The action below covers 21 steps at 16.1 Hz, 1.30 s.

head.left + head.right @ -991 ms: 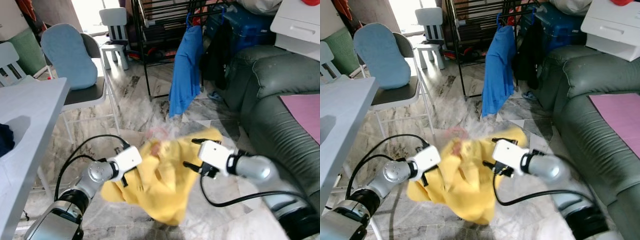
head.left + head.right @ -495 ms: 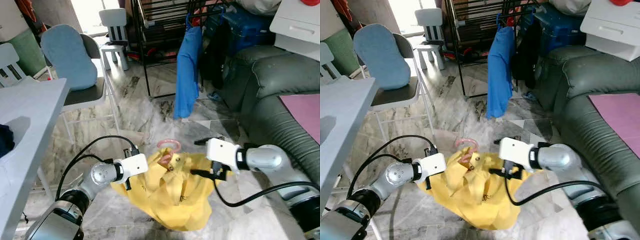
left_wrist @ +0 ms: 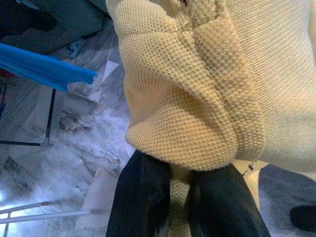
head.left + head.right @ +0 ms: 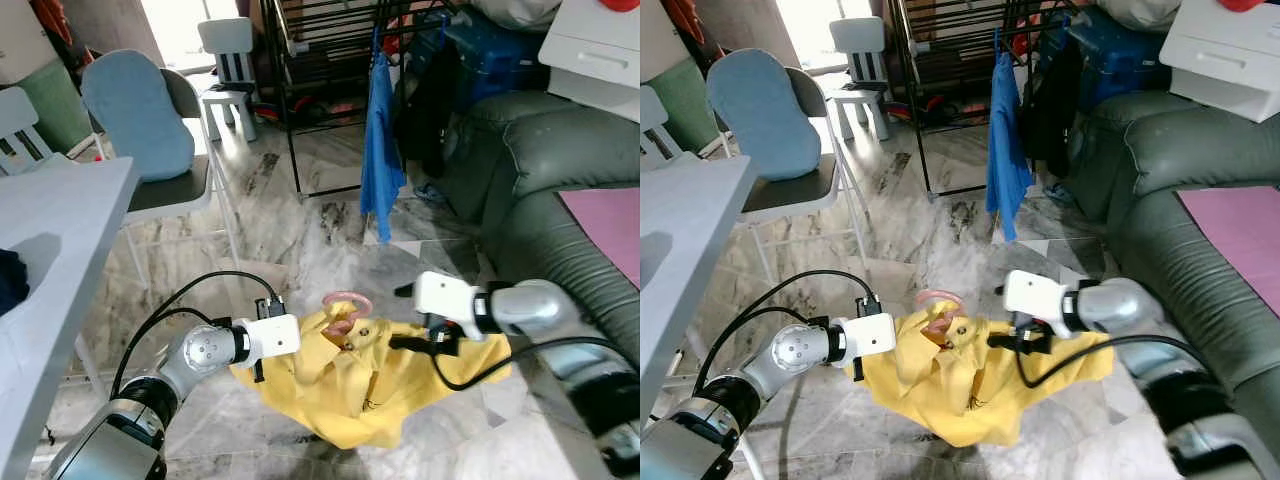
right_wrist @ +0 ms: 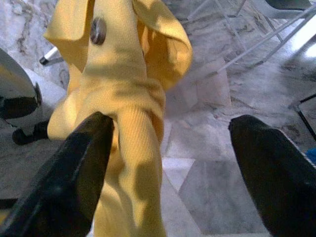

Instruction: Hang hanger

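Observation:
The right gripper should pinch the hanger by its cloth-covered arm (image 4: 409,328) next, as a narrow fold of the shirt stands up there while the shirt body (image 4: 385,400) hangs slack below.
A yellow knit shirt (image 4: 370,385) hangs on a pink hanger whose hook (image 4: 347,302) sticks up at the collar, low over the marble floor between my arms. My left gripper (image 3: 180,170) is shut on a fold of the shirt's left side. My right gripper (image 5: 170,123) is open at the shirt's right shoulder; one finger (image 5: 79,163) rests against the yellow fabric and the other finger (image 5: 266,163) stands well apart. Ahead stands a black clothes rack (image 4: 330,40) with a blue garment (image 4: 380,140) hanging from it.
A dark green sofa (image 4: 560,200) runs along the right. On the left a white table (image 4: 50,250) edge and a chair with a blue cushion (image 4: 140,110) stand close. A small white chair (image 4: 230,60) is farther back.
The yellow shirt has spread out to the right. My right gripper has shifted right along the shoulder. The blue garment on the rack has swung edge-on.

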Tool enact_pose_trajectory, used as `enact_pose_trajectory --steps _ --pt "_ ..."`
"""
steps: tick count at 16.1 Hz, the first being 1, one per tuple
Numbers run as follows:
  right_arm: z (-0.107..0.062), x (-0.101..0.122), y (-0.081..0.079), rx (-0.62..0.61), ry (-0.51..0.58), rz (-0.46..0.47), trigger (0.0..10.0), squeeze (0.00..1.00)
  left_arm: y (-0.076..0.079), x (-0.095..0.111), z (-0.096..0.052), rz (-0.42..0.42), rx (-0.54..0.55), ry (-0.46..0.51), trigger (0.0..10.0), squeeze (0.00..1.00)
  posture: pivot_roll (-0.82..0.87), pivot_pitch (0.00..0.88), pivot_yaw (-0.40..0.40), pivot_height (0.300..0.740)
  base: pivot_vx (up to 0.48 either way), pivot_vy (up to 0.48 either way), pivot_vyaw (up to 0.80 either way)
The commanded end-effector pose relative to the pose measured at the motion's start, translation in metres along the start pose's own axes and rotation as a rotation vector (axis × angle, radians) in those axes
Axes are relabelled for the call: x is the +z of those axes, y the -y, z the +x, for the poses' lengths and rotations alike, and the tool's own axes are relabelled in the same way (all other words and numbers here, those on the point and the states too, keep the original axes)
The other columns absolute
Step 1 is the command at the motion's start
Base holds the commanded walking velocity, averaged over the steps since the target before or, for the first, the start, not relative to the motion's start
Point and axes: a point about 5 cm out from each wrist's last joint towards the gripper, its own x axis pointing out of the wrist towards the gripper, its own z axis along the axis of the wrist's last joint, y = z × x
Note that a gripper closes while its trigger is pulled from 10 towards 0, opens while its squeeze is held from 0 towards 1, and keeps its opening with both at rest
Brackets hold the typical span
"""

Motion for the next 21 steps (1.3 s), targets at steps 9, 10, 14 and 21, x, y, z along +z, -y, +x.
enact_pose_trajectory --steps 9,10,14,21 --pt "0.015 -0.004 -0.004 0.145 -0.06 -0.037 0.0 0.0 -0.006 0.014 0.005 0.057 -0.008 0.06 10.0 0.0 -0.24 0.0 0.106 0.74 0.0 0.0 0.0" --pt "0.015 -0.005 -0.004 0.147 -0.065 -0.042 0.0 0.0 -0.006 0.014 0.005 0.058 -0.008 0.059 10.0 0.0 -0.24 0.0 0.106 0.74 0.0 0.0 0.0" --pt "0.014 -0.013 -0.006 0.177 -0.116 -0.044 0.0 0.0 -0.007 0.015 0.006 0.059 -0.003 0.056 10.0 0.0 -0.24 0.0 0.101 0.74 0.0 0.0 0.0" --pt "0.011 -0.029 -0.011 0.189 -0.202 -0.035 0.0 0.0 -0.011 0.014 0.005 0.056 0.01 0.05 10.0 0.0 -0.24 0.0 0.096 0.74 0.0 0.0 0.0"
